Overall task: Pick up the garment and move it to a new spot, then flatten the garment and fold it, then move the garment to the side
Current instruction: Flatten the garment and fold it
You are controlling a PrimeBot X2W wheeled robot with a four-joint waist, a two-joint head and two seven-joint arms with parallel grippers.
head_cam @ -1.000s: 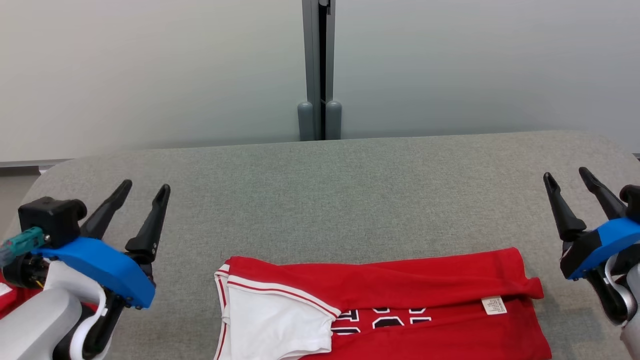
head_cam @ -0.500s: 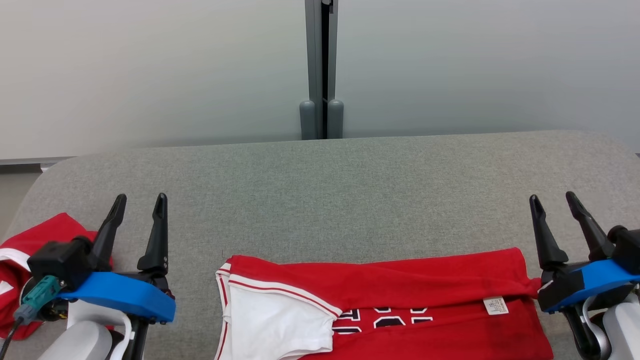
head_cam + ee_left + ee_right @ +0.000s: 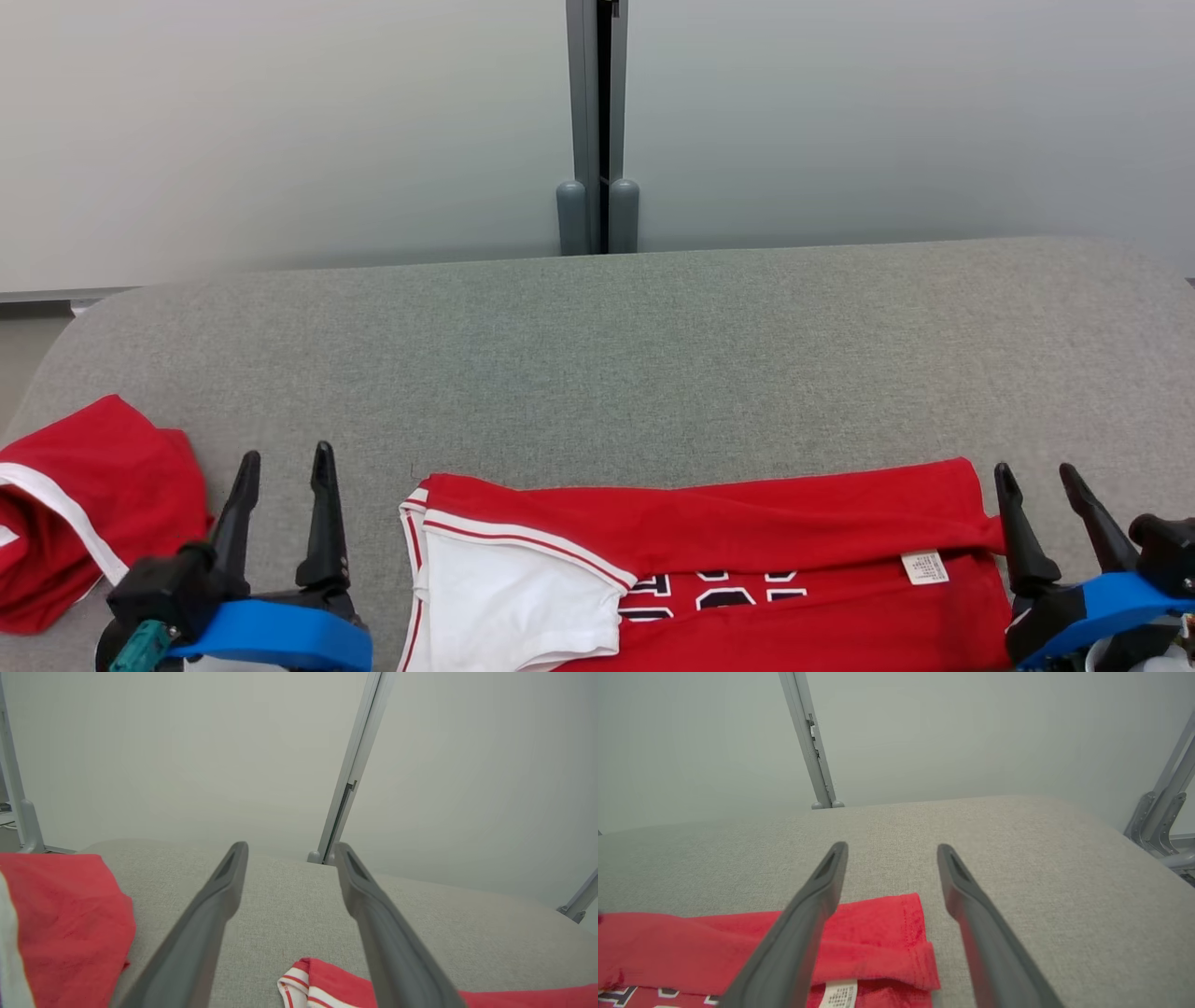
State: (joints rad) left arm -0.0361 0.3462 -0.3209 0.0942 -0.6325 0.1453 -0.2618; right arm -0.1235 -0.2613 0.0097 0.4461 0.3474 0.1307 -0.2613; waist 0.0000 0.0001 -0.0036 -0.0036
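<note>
I should next grab the red shirt by its hem end (image 3: 977, 517) with my right gripper, so the white sleeve end (image 3: 504, 588) stays free to receive the fold.
The garment (image 3: 747, 551) is a red shirt with white-trimmed sleeves and dark lettering. It lies folded along the near edge of the grey padded table (image 3: 653, 355). My left gripper (image 3: 287, 455) hovers open just left of the white sleeve, holding nothing. Off the shirt's right end, my right gripper (image 3: 1034, 471) also stands open and empty. In the left wrist view, the left gripper (image 3: 290, 847) has the sleeve corner of the garment (image 3: 322, 973) low between its fingers. The right gripper (image 3: 892, 847) in the right wrist view hangs over the garment's (image 3: 878, 933) red hem corner and white label.
A second red piece of cloth with white trim (image 3: 84, 523) lies bunched at the table's left edge, also seen as the red cloth (image 3: 70, 919) in the left wrist view. A grey partition post (image 3: 597, 121) stands behind the table. Bare grey surface stretches beyond the shirt.
Both grippers have drawn back toward the table's near edge and lower in the head view, still open. The left arm's retreat has uncovered the red cloth at the left.
</note>
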